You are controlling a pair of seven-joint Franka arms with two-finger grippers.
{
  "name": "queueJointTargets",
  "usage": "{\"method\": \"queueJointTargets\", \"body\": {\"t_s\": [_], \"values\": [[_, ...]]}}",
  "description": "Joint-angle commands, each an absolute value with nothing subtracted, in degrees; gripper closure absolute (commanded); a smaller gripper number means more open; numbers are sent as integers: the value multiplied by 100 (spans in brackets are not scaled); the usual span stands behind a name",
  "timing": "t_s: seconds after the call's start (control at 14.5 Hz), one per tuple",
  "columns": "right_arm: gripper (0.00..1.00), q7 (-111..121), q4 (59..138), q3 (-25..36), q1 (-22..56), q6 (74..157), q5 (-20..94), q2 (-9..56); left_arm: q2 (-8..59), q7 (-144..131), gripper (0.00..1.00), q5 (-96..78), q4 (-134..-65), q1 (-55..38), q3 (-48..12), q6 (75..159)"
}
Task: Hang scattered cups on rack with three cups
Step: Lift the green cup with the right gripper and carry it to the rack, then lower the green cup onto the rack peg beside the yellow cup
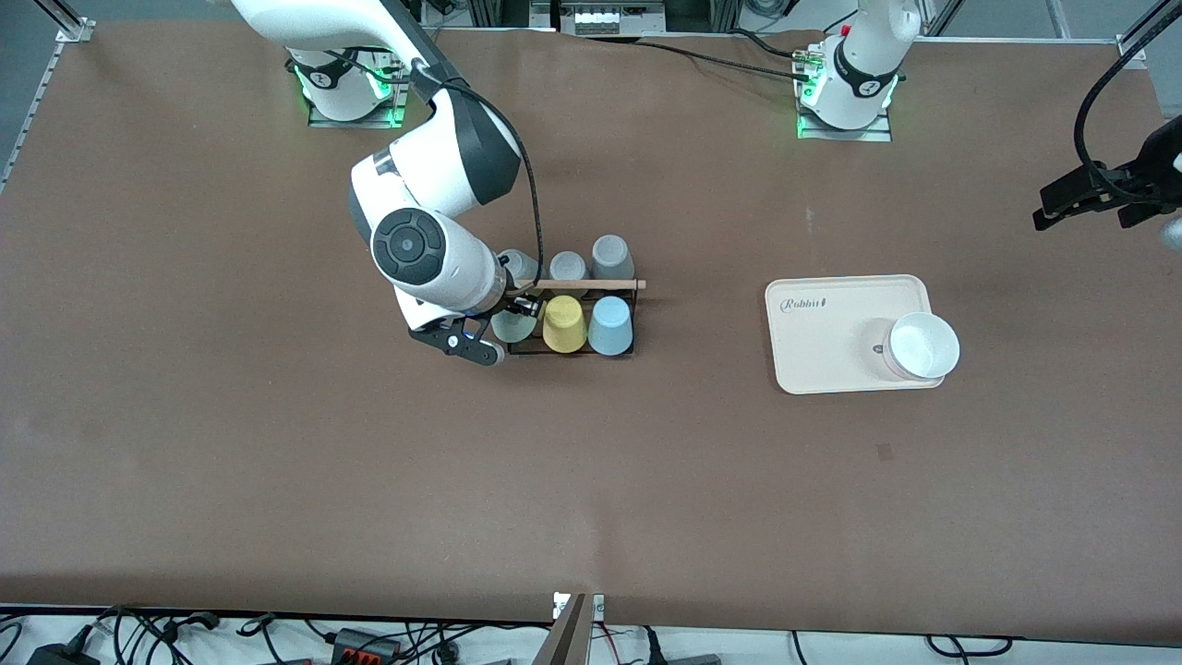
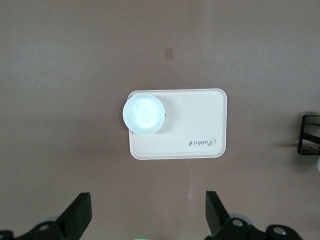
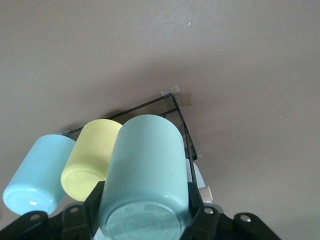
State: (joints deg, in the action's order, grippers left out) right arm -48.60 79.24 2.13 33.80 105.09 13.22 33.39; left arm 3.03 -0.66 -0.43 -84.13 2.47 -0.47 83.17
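Observation:
My right gripper should keep hold of the cup, because the sage green cup's lower edge (image 1: 512, 340) (image 3: 151, 118) is still above the black wire rack. I should lower the cup about 6 cm first, then let go.
The black wire rack (image 1: 635, 319) with a wooden rod (image 1: 591, 284) stands mid-table. A light blue cup (image 1: 610, 325) (image 3: 37, 175) hangs on it, mouth down, beside a yellow cup (image 1: 564, 323) (image 3: 90, 157). My right gripper (image 1: 511, 319) (image 3: 145, 212) is shut on the pale sage green cup (image 1: 513, 326) (image 3: 147, 165), gripping near its base at the rack's end toward the right arm. Whether that cup sits on a peg is hidden. My left gripper (image 1: 1088, 211) (image 2: 147, 205) hangs open and empty, high over the table by the tray.
Three grey cups (image 1: 611, 257) sit on the rack's row farther from the front camera. A beige tray (image 1: 822, 342) (image 2: 200, 120) with a white bowl (image 1: 921, 346) (image 2: 143, 113) on it lies toward the left arm's end.

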Motion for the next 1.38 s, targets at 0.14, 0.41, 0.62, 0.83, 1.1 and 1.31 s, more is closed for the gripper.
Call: {"method": "queueJointTargets", "body": {"t_s": [0.14, 0.41, 0.62, 0.83, 1.1, 1.31], "values": [[75, -5079, 7682, 246, 3419, 10660, 1432, 3717, 343, 141, 0, -167, -8341, 352, -62, 8253], [75, -5150, 7682, 246, 3498, 10793, 1441, 3867, 352, 141, 0, -167, -8341, 352, -53, 8253], [74, -5159, 7682, 255, 3498, 10793, 1433, 3955, 352, 141, 0, -167, -8341, 343, -61, 8253], [47, -5159, 7682, 255, 3481, 10793, 1441, 4008, 352, 141, 0, -167, -8341, 343, -61, 8253], [0, -5344, 7568, 307, 3428, 10723, 1441, 3929, 352, 141, 0, -167, -8350, 343, -53, 8253], [0, -5344, 7042, 360, 3279, 10258, 1398, 3911, 360, 132, 0, -167, -8350, 343, -53, 8253]]}}
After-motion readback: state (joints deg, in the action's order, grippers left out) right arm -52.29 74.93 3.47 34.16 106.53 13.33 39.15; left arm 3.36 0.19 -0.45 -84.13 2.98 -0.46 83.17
